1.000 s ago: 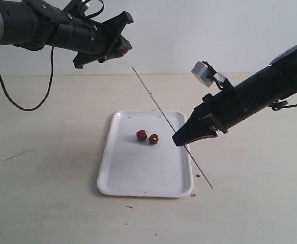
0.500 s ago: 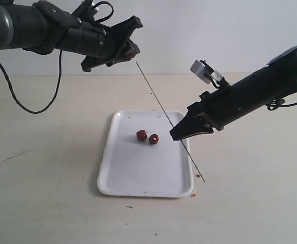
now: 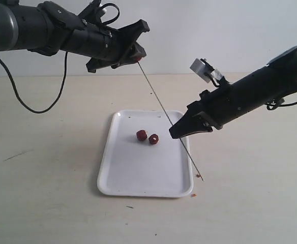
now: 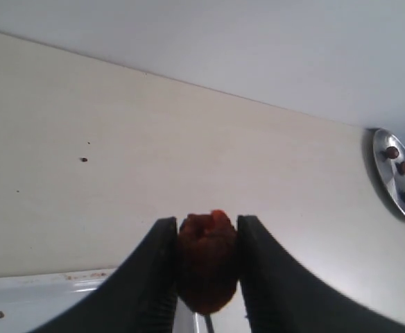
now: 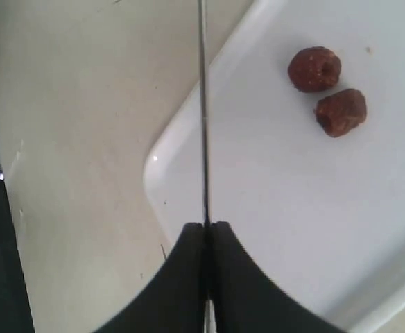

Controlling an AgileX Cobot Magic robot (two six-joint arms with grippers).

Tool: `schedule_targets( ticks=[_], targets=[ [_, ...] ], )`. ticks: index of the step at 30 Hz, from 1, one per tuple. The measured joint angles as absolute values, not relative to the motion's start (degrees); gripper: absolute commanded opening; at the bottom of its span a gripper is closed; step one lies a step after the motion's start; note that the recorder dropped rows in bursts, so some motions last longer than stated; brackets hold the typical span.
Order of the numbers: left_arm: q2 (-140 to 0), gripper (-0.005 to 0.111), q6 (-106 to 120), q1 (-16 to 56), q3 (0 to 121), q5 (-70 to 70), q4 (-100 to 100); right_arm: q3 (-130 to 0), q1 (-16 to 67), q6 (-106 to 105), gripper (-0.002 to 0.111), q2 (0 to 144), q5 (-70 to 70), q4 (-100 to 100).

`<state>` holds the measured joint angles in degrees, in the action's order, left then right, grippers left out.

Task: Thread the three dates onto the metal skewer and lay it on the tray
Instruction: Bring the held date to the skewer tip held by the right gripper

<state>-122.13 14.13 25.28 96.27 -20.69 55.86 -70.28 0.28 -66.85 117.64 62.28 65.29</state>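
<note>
My left gripper needs to keep holding the date and move about 6 cm toward my right gripper until the metal skewer goes through the date, because the skewer's upper tip only reaches the date's bottom. It's too early to let go of the date.
My left gripper hangs high over the table's back, shut on one dark red date. The metal skewer slants from that date down to a free lower end in the air; its upper tip meets the date. My right gripper is shut on the skewer partway along, above the tray's right edge. Two more dates lie side by side on the white tray; the right wrist view shows them on the tray.
Small reddish crumbs lie on the table off the tray's near right corner. A round metal plate with three dark lumps shows at the edge of the left wrist view. A black cable hangs from the left arm.
My left gripper moved right and slightly down with its date, reaching the skewer's upper tip. The right gripper shifted a little left, tilting the skewer; its lower end drew in.
</note>
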Motion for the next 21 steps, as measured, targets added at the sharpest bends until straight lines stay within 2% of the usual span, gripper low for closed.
schedule_targets(
  ticks=[12,21],
  targets=[
    [-122.1,0.031,15.6,26.6,96.3,-21.8,55.9,-70.3,0.3,-68.3,0.0,117.6,59.5,68.9],
    [-122.1,0.031,16.4,27.5,96.3,-23.3,55.9,-70.3,0.3,-76.7,0.0,117.7,56.7,79.2]
  ],
)
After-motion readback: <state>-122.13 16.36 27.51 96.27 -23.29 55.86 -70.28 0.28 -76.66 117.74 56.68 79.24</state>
